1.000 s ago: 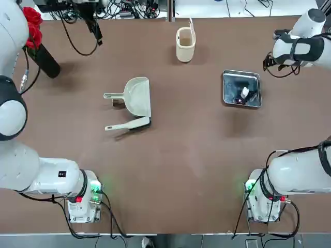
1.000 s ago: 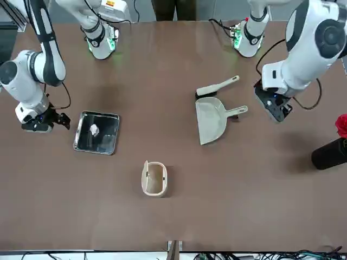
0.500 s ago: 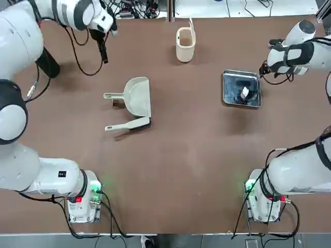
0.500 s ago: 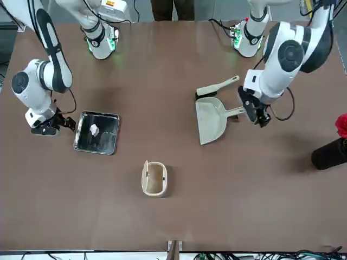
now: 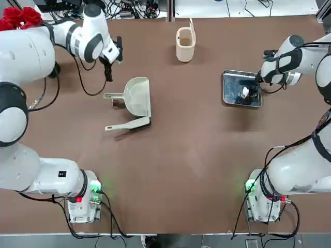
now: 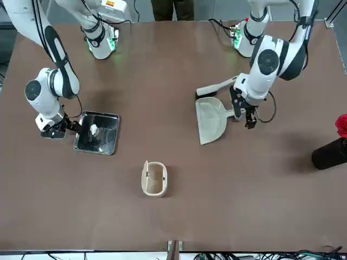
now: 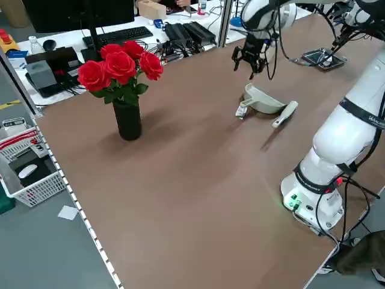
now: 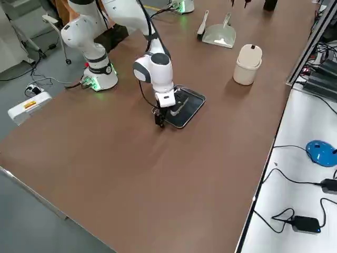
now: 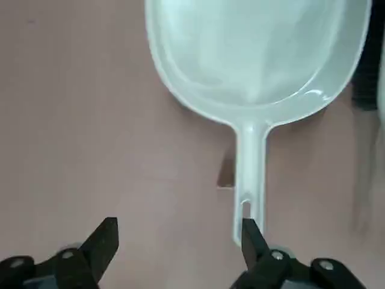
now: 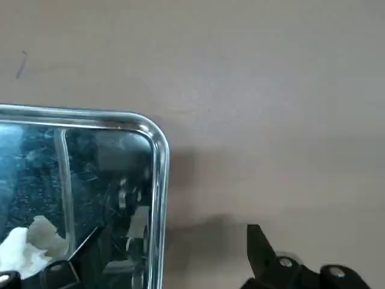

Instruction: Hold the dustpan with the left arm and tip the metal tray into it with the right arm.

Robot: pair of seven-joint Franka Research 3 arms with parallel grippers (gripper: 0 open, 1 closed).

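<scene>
I need to reach the cream dustpan with my left gripper and grab its short handle (image 6: 230, 113) (image 9: 250, 171), so the dustpan's pan stays free to catch the tray's scrap.
The cream dustpan (image 5: 138, 96) lies flat on the table left of centre, its handle (image 5: 110, 95) pointing to the robot's left. My left gripper (image 5: 108, 75) hovers open just beyond the handle's end; in the left wrist view one fingertip (image 9: 249, 233) sits close to the handle (image 9: 249, 174), apart from it. The metal tray (image 5: 241, 89) lies at the right with a white crumpled scrap (image 10: 24, 244) inside. My right gripper (image 6: 70, 127) is low and open at the tray's outer edge, the rim (image 10: 159, 198) lying between its fingers.
A slim cream hand brush (image 5: 126, 124) lies beside the dustpan on the robot's side. A cream cup (image 5: 185, 45) stands at the far middle. A black vase of red roses (image 7: 120, 66) stands at the far left corner. Cables and a keyboard lie beyond the table.
My left arm has come down towards the dustpan handle. My right gripper has moved in and lowered to the tray's outer edge.
</scene>
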